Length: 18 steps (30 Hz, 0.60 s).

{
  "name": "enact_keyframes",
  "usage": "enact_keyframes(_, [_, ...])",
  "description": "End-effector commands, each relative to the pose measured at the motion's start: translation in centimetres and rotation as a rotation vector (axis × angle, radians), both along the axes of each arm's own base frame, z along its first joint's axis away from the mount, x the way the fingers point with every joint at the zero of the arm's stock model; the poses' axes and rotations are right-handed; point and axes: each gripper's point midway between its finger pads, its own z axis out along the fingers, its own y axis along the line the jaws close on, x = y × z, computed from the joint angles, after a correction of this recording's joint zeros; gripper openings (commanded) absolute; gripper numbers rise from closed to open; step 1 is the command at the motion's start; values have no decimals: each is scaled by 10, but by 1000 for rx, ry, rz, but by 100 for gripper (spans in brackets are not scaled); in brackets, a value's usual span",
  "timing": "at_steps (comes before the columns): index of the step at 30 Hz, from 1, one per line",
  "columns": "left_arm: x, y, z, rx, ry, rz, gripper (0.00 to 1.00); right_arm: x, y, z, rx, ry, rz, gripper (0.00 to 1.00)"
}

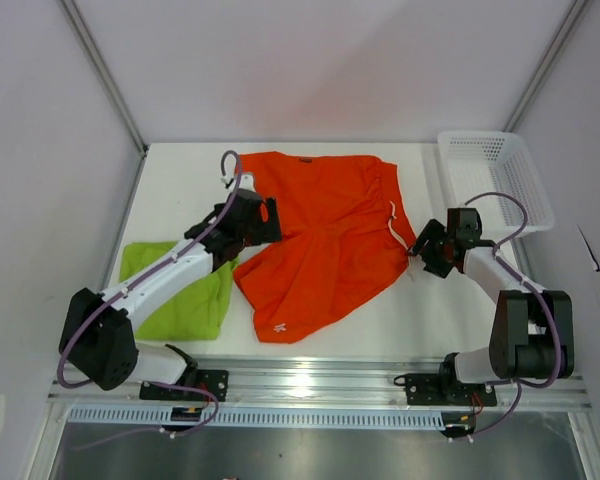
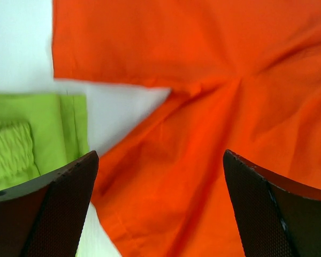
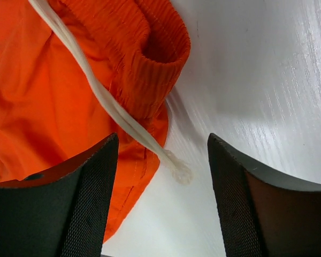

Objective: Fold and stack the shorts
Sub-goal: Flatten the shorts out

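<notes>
The robot's right gripper will fold one leg over the other, so next it will grab the orange-red shorts' near waistband corner [image 1: 407, 260] [image 3: 152, 138].
The orange-red shorts [image 1: 320, 240] lie spread out in the middle of the white table, waistband to the right with a white drawstring [image 3: 104, 99]. The lime green shorts [image 1: 185, 290] lie folded at the left front. My left gripper [image 1: 263, 222] is open above the left edge of the orange-red shorts [image 2: 203, 134], holding nothing; the green shorts [image 2: 32, 134] show at its left. My right gripper [image 1: 423, 250] is open just off the shorts' right edge, over the waistband corner [image 3: 144, 69] and the drawstring's end, holding nothing.
A white plastic mesh basket [image 1: 495, 175] stands at the back right corner. White walls close in the table on the left, back and right. A metal rail [image 1: 320, 375] with the arm bases runs along the near edge.
</notes>
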Motion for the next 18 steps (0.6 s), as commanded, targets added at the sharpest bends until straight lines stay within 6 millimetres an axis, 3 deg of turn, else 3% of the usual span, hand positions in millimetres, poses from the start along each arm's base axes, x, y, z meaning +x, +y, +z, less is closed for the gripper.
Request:
enact_keyframes(1, [-24, -10, -1, -41, 1, -28, 99, 34, 4, 17, 106, -142, -63, 69])
enact_keyframes(5, [-48, -8, -16, -4, 22, -56, 99, 47, -5, 19, 97, -207, -142, 69])
enact_keyframes(7, [-55, -9, -6, -24, -10, -75, 99, 49, -9, 15, 99, -204, -171, 68])
enact_keyframes(8, [-63, -7, -14, -21, 2, -86, 99, 57, -10, 20, 98, -241, -176, 64])
enact_keyframes(12, [-87, -15, -8, -55, -20, -181, 99, 63, -10, 9, 114, -216, -179, 44])
enact_keyframes(18, [-122, -14, -14, -37, 21, -231, 99, 57, -1, -5, 149, -183, -149, 42])
